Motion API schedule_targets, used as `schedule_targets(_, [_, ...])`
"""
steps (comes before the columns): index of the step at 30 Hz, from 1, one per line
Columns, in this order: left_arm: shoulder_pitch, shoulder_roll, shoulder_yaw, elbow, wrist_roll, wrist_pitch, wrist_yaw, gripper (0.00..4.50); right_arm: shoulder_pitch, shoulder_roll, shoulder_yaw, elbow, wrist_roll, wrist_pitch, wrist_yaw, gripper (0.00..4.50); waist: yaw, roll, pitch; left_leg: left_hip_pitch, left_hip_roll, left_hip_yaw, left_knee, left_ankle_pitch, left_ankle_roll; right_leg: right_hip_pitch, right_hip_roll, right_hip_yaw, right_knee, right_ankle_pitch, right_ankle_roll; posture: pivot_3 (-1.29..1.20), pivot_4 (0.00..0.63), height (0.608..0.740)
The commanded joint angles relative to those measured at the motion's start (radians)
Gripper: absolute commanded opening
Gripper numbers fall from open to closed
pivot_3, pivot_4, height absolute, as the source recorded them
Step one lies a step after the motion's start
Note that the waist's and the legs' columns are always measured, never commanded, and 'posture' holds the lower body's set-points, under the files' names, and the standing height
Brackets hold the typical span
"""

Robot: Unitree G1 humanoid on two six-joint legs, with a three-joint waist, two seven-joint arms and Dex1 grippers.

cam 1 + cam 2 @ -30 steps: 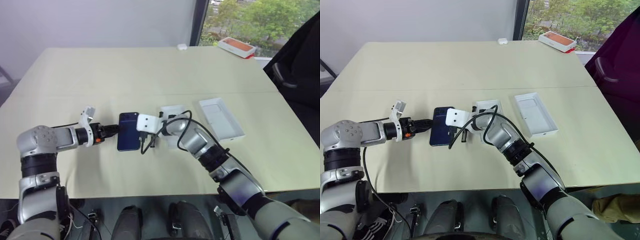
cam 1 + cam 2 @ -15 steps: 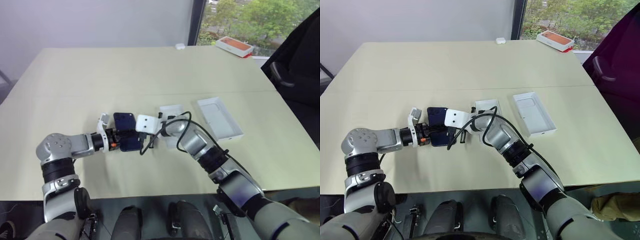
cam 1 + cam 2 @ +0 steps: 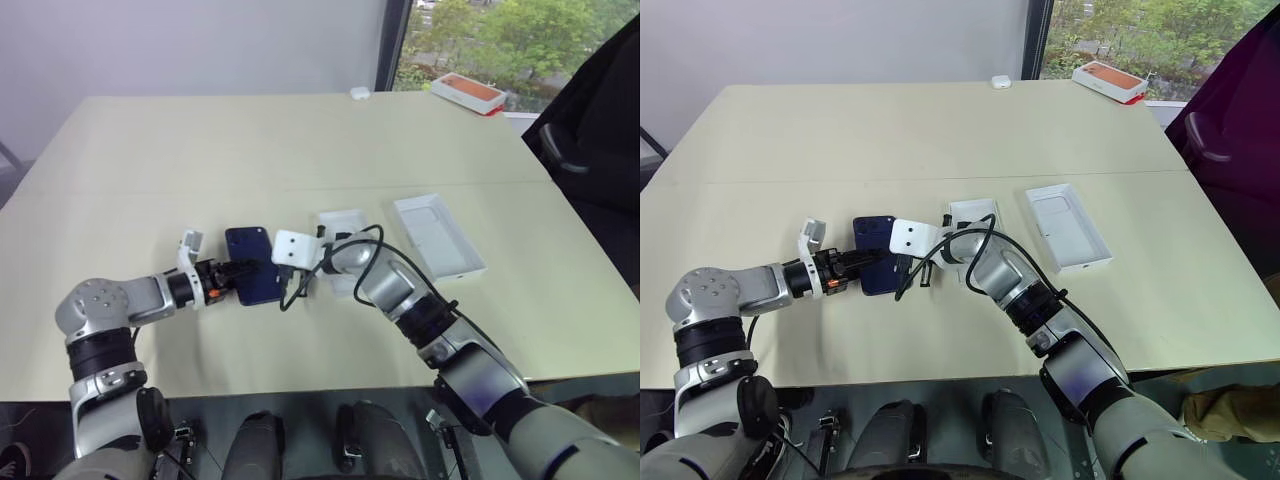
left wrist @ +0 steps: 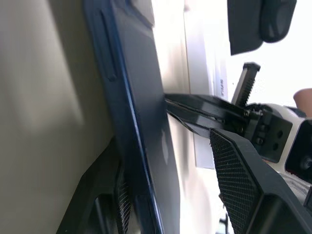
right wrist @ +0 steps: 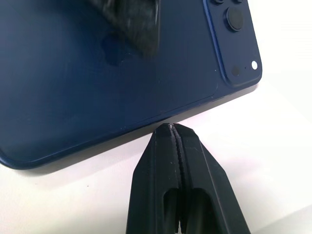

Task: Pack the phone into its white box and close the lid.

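The right gripper's fingers already press against the phone's opposite long edge, so the left gripper should next grab the phone by its raised free long edge (image 3: 237, 285).
The dark navy phone (image 3: 256, 278) lies back up on the beige table, its camera cluster (image 5: 233, 34) at one corner. My left gripper (image 3: 238, 272) comes in from the left and stands open, with the phone's left edge between its fingers. In the left wrist view one finger (image 4: 114, 195) sits under the phone (image 4: 141, 122) and the other pad (image 4: 243, 185) stays clear of it. My right gripper (image 5: 170, 127) is shut, its tips against the phone's right long edge. Two shallow white box parts lie to the right. One (image 3: 343, 222) is half under my right arm, the other (image 3: 440, 235) lies open side up. I cannot tell box from lid.
A flat orange-topped box (image 3: 465, 92) and a small white object (image 3: 360, 92) sit at the table's far edge by the window. A dark chair (image 3: 590, 140) stands beyond the table's right side. A black cable (image 3: 375, 240) loops over my right forearm.
My left arm swung in, its elbow nearer the body, and its fingers went from beside the phone's left edge to around it. The phone turned slightly. The right gripper stayed put.
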Motion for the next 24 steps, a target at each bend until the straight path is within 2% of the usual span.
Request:
schedule_targets(1, [0.023,0.004,0.014,-0.036,-0.019,-0.004,0.006,2.48,0.017,-0.001,0.011,-0.015,-0.003,-0.007,0.003,0.06,0.000,0.000,0.000,0.000,0.000,0.000,0.000,0.000,0.000,0.000,0.000,0.000,0.000,0.000,0.000,0.00,0.150,0.740])
schedule_targets(4, [0.036,-0.011,0.013,-0.031,-0.023,-0.017,0.009,2.48,0.016,-0.002,0.007,-0.010,-0.002,-0.008,0.000,0.06,0.000,0.000,0.000,0.000,0.000,0.000,0.000,0.000,0.000,0.000,0.000,0.000,0.000,0.000,0.000,0.00,0.150,0.740])
schedule_targets(7, [0.038,-0.034,0.019,-0.011,-0.032,-0.030,0.015,1.69,0.015,-0.003,0.006,-0.012,-0.001,-0.009,0.001,0.00,0.001,0.000,0.000,0.000,0.000,0.000,0.000,0.000,0.000,0.000,0.000,0.000,0.000,0.000,0.000,0.00,0.150,0.740])
schedule_targets(10, [0.037,-0.045,0.024,-0.001,-0.043,-0.036,0.016,0.24,0.013,-0.001,0.006,-0.009,-0.002,-0.010,0.000,0.00,0.004,0.000,0.000,0.000,0.000,0.000,0.000,0.000,0.000,0.000,-0.001,0.000,0.000,0.000,0.000,0.00,0.150,0.740])
schedule_targets(11, [0.037,-0.047,0.025,0.001,-0.047,-0.036,0.018,0.02,0.013,-0.001,0.006,-0.010,-0.001,-0.010,0.000,0.00,0.003,0.000,0.000,0.001,0.000,0.000,0.000,0.000,0.000,0.000,-0.001,0.000,0.000,0.000,0.000,0.00,0.150,0.740])
schedule_targets(19, [0.044,-0.048,0.056,0.027,-0.085,-0.006,0.000,0.02,0.015,-0.004,-0.014,-0.022,0.019,-0.018,0.002,0.00,0.002,0.000,0.000,0.001,0.000,-0.001,0.000,0.000,0.000,0.000,0.000,0.000,0.000,0.000,-0.001,0.00,0.150,0.740])
schedule_targets(24, [0.045,-0.039,0.080,0.038,-0.109,-0.002,0.004,0.02,0.016,0.021,-0.112,-0.061,0.128,0.009,0.013,0.00,0.002,0.000,0.000,0.000,0.000,-0.001,0.000,0.000,0.000,0.000,0.000,0.000,-0.001,0.000,-0.001,0.00,0.150,0.740])
